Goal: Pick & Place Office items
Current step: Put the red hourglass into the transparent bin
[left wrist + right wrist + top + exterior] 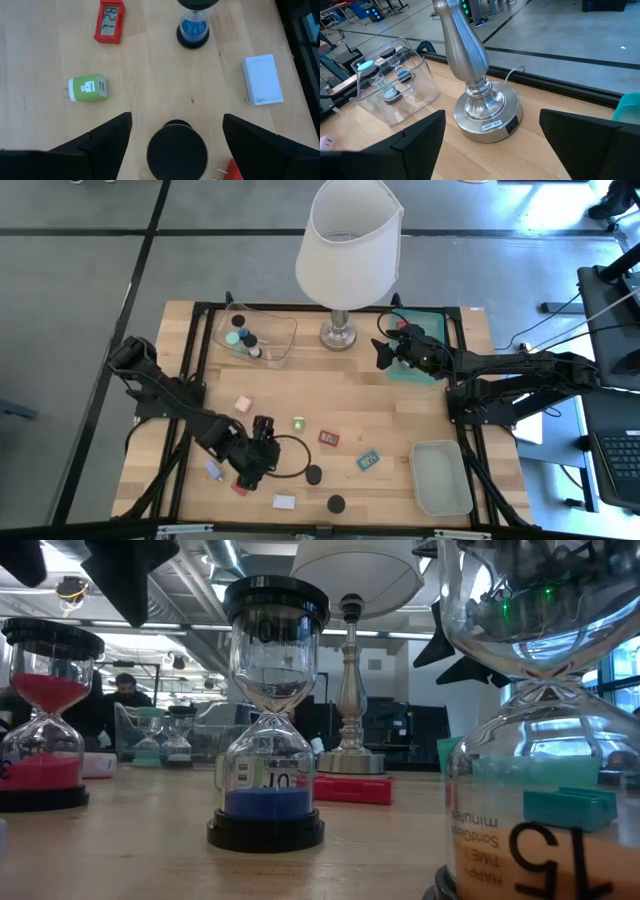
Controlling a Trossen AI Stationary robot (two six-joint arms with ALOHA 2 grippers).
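My left gripper's fingers stop above the black cap point(177, 152), so closing now would miss the cap. The gripper lowers next, before it closes.
My left gripper point(176, 117) is open near the table's front left point(258, 458). Its fingers stand on either side of a black-capped hourglass point(176, 150) standing on the wood, without touching it. Beyond it lie a blue-sand hourglass point(194, 27), a red timer point(109, 21), a green charger point(87, 89) and a white block point(262, 80). A pink block point(242, 404), a teal piece point(368, 461) and another black cap point(336, 504) lie scattered. My right gripper point(383, 352) hangs open over the teal tray point(425, 370) beside the lamp base point(487, 112), holding nothing.
The white-shaded lamp point(350, 225) stands at the far middle. A clear tray point(280, 350) with several small hourglasses sits at the far left, a pale green tray point(440, 505) at the near right. A lavender piece point(214, 470) and a red bit point(240, 487) lie by the left gripper.
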